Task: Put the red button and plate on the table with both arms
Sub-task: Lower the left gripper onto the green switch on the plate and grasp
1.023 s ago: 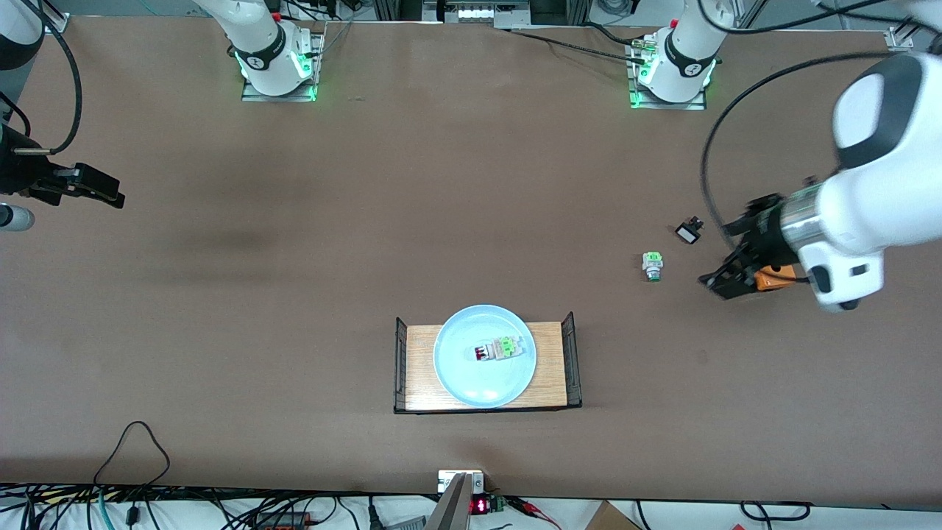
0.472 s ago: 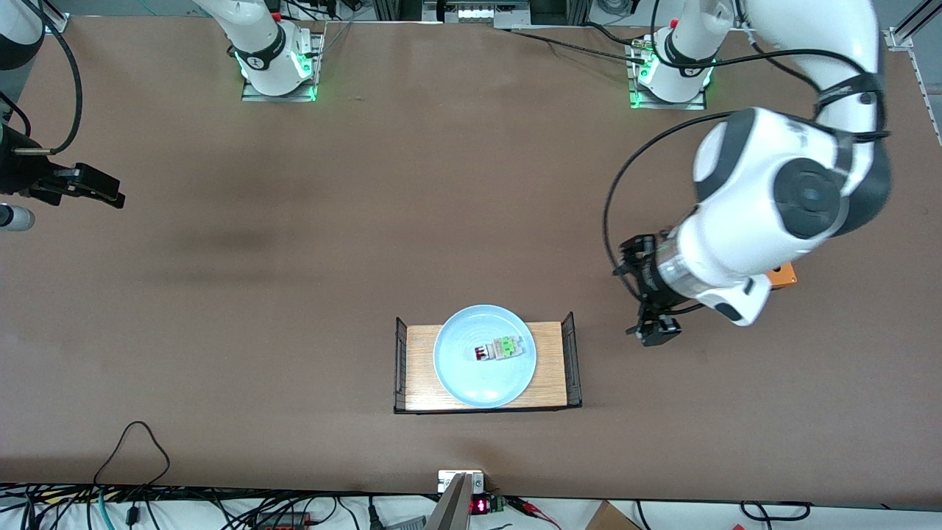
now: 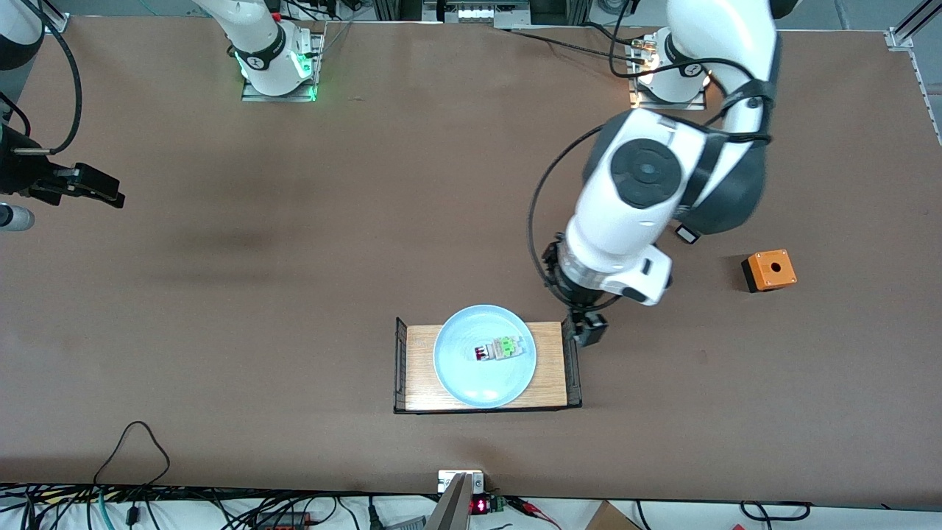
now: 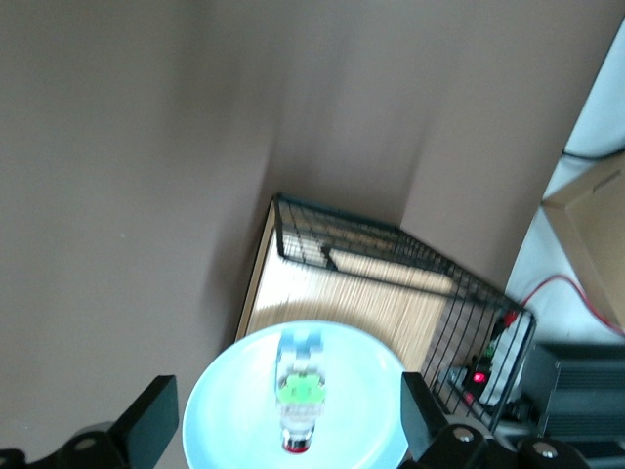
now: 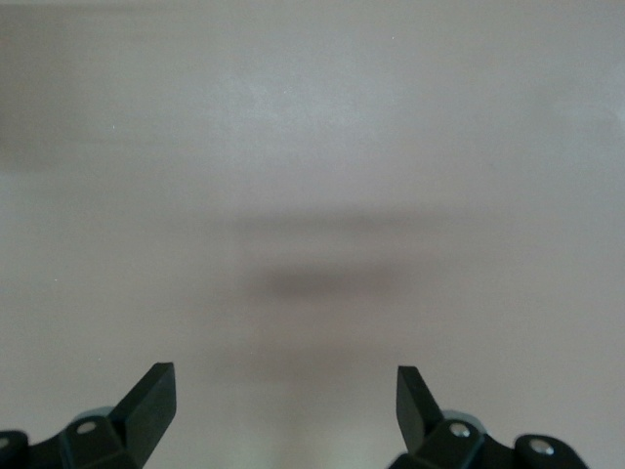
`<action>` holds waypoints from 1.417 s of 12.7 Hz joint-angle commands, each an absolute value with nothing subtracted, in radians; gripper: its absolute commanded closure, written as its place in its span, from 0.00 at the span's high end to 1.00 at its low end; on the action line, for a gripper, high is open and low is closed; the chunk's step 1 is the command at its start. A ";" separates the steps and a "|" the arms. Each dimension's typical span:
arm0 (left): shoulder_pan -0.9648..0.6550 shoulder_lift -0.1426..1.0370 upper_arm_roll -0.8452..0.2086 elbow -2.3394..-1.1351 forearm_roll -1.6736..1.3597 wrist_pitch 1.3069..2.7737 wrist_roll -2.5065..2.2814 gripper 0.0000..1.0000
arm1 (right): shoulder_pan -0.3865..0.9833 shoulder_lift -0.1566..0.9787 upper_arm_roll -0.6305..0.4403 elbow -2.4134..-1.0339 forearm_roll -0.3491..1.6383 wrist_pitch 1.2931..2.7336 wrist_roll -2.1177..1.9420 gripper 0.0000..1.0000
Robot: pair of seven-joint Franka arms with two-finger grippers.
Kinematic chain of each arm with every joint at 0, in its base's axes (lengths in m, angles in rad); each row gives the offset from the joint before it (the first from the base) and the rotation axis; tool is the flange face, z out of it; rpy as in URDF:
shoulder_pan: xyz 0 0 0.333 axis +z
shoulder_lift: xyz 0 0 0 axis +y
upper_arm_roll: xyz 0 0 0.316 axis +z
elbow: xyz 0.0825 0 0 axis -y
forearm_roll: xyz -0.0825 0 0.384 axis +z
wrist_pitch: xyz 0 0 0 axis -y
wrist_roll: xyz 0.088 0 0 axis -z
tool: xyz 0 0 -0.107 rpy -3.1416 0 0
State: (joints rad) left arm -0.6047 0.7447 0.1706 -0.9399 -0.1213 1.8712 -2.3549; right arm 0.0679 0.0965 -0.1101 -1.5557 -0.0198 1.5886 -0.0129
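The left gripper grabs the red button (image 3: 500, 349) by its light-grey housing next, to place it on the tabletop.
The pale-blue plate (image 3: 471, 379) sits on the light-wood tray (image 3: 548, 386) on the brown table (image 3: 294, 294). The red button (image 3: 500, 349) lies on its side in the middle of the plate. My left gripper (image 3: 587, 328) is open and empty, over the table just beside the tray's wire end toward the left arm's end. In the left wrist view the open left gripper (image 4: 283, 391) frames the plate (image 4: 225, 410) and the red button (image 4: 301, 401), apart from both. My right gripper (image 3: 85, 185) waits at the right arm's end, open (image 5: 281, 376) over bare table.
An orange box with a hole (image 3: 768, 269) and a small black-and-white part (image 3: 687, 234) lie toward the left arm's end. The tray has black wire ends (image 3: 401, 364). Cables run along the table edge nearest the front camera.
My left arm has swung from over the orange box toward the tray, and its gripper now hangs beside the tray's wire end. The right arm has not moved.
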 commanded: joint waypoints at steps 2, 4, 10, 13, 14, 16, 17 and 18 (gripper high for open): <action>-0.670 0.836 0.227 -0.887 -0.097 1.977 -2.365 1.00 | 0.064 0.095 -0.112 -1.548 -0.015 1.574 -0.017 1.00; -0.696 0.871 0.256 -0.885 -0.094 2.064 -2.355 1.00 | 0.063 0.095 -0.114 -1.548 -0.015 1.574 -0.018 1.00; -0.721 0.977 0.290 -0.885 -0.090 2.220 -2.289 1.00 | 0.063 0.095 -0.114 -1.548 -0.018 1.574 -0.020 1.00; -0.724 0.997 0.293 -0.882 -0.091 2.233 -2.289 1.00 | 0.063 0.095 -0.114 -1.548 -0.018 1.574 -0.020 1.00; -0.729 1.006 0.295 -0.879 -0.089 2.237 -2.289 1.00 | 0.063 0.095 -0.114 -1.548 -0.020 1.574 -0.020 1.00; -0.744 1.009 0.314 -0.879 -0.089 2.237 -2.289 0.84 | 0.063 0.094 -0.114 -1.548 -0.020 1.574 -0.020 1.00; -0.753 1.009 0.328 -0.879 -0.089 2.237 -2.289 0.58 | 0.063 0.094 -0.114 -1.548 -0.020 1.574 -0.020 1.00; -0.759 1.009 0.334 -0.879 -0.089 2.237 -2.287 0.38 | 0.063 0.095 -0.114 -1.548 -0.020 1.574 -0.020 1.00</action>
State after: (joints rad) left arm -0.7373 0.9851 0.3001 -0.9157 -0.1112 2.2223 -2.2716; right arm 0.0670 0.0967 -0.1139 -1.5561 -0.0200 1.5867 -0.0129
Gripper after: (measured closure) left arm 0.185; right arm 0.000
